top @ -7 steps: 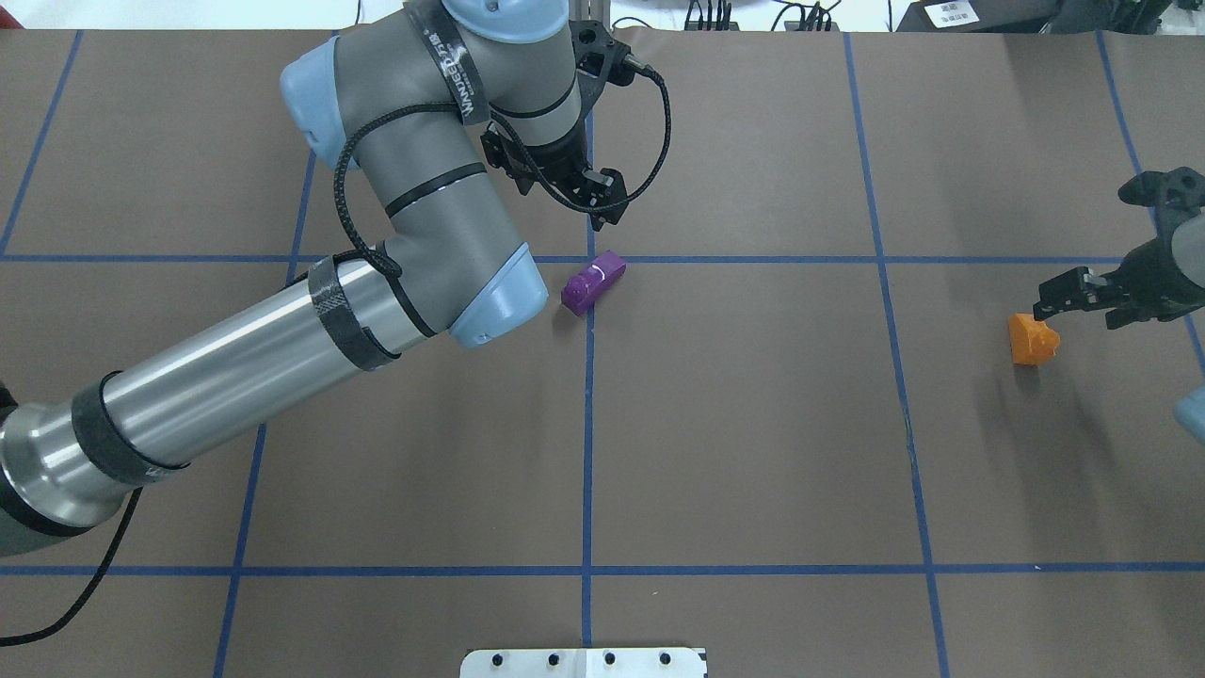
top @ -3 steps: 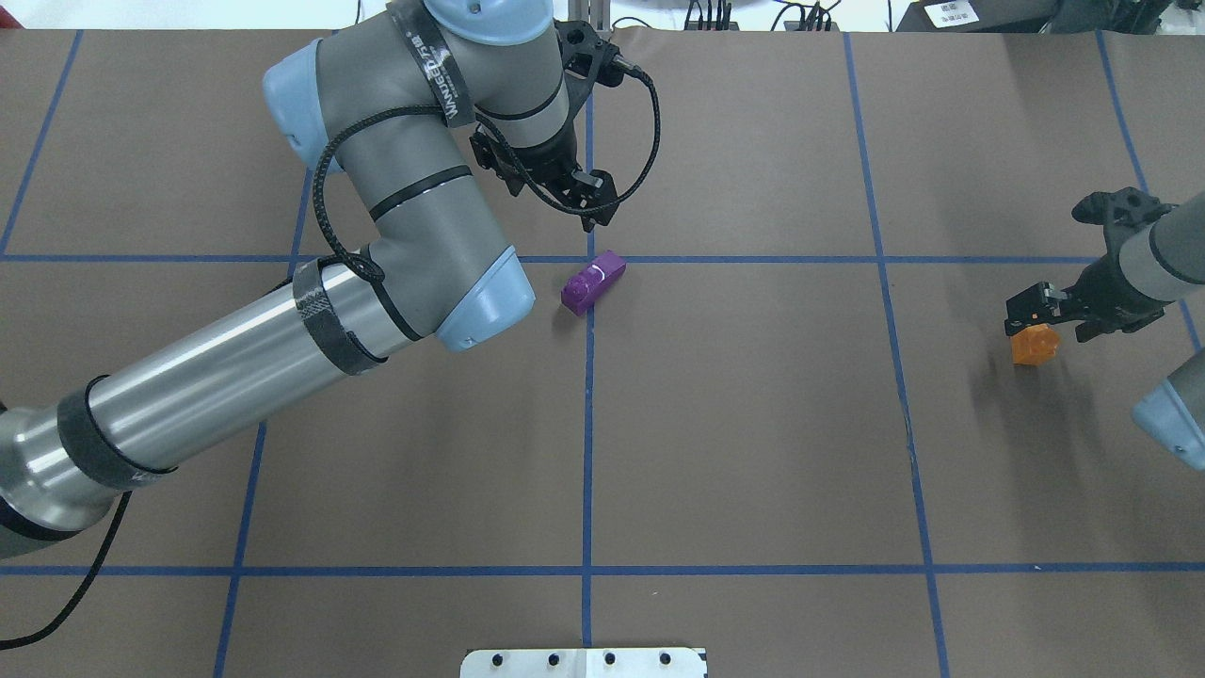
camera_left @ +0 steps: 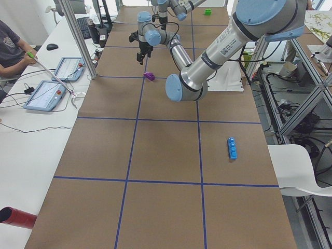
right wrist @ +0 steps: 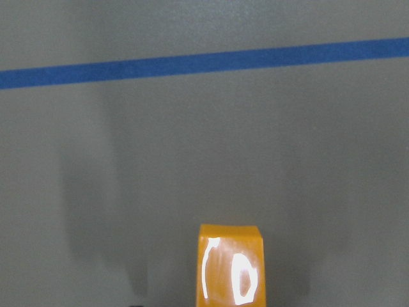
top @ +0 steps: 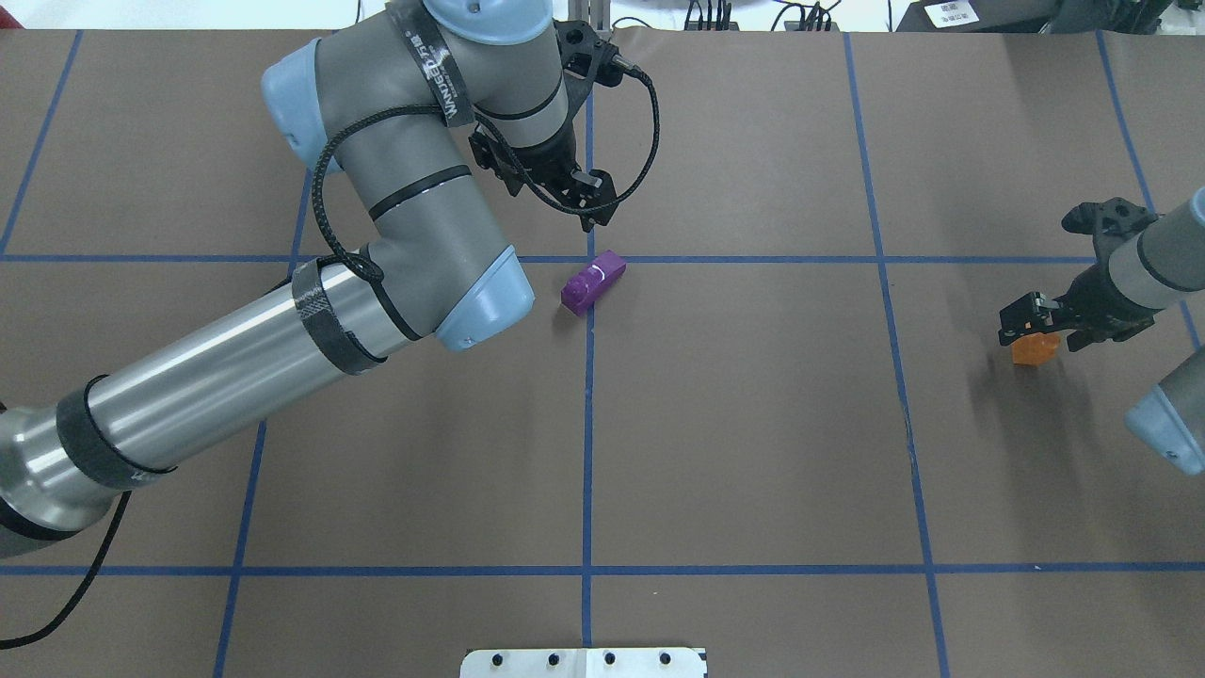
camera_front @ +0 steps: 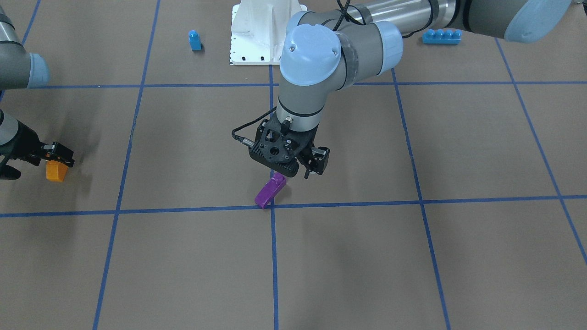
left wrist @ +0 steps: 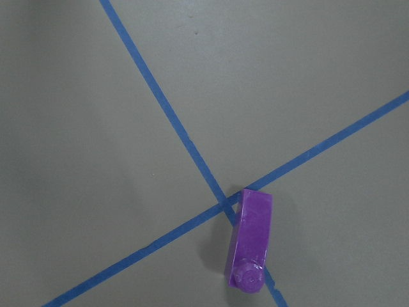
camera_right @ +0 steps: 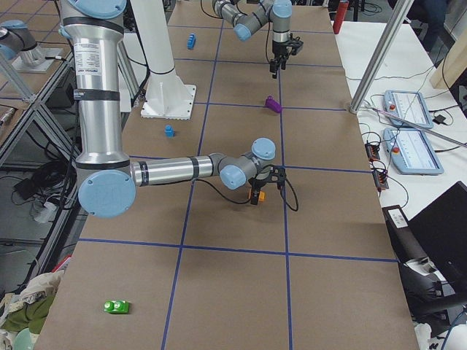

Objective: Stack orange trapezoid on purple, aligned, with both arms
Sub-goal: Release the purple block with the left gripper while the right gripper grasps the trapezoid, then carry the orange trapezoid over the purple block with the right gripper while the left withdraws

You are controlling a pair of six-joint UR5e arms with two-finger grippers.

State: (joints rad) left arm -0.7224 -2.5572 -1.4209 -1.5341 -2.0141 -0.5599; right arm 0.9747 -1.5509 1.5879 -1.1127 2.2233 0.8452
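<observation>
I should stack the orange trapezoid (camera_front: 57,171) aligned on the purple piece (camera_front: 270,190), so my right gripper should grab the trapezoid by its long sides next.
The purple brick (top: 593,281) lies on its side on the brown table at a blue tape crossing; it also shows in the front view (camera_front: 270,191) and the left wrist view (left wrist: 250,246). My left gripper (top: 588,202) (camera_front: 312,172) hangs open and empty above the table, just beyond the brick and clear of it. The orange trapezoid (top: 1034,349) (camera_front: 57,171) stands on the table at the far right and fills the lower middle of the right wrist view (right wrist: 230,265). My right gripper (top: 1031,318) (camera_front: 58,155) is open, low over the orange brick and partly hiding its top.
A white base mount (camera_front: 266,27) stands at the robot's edge of the table. A small blue brick (camera_front: 195,40) and a long blue brick (camera_front: 441,36) lie near it. A green brick (camera_right: 115,306) lies far off by the right end.
My right gripper has moved leftward in the overhead view, from beside the orange brick to over it. My left arm shifted slightly left. Neither brick moved.
</observation>
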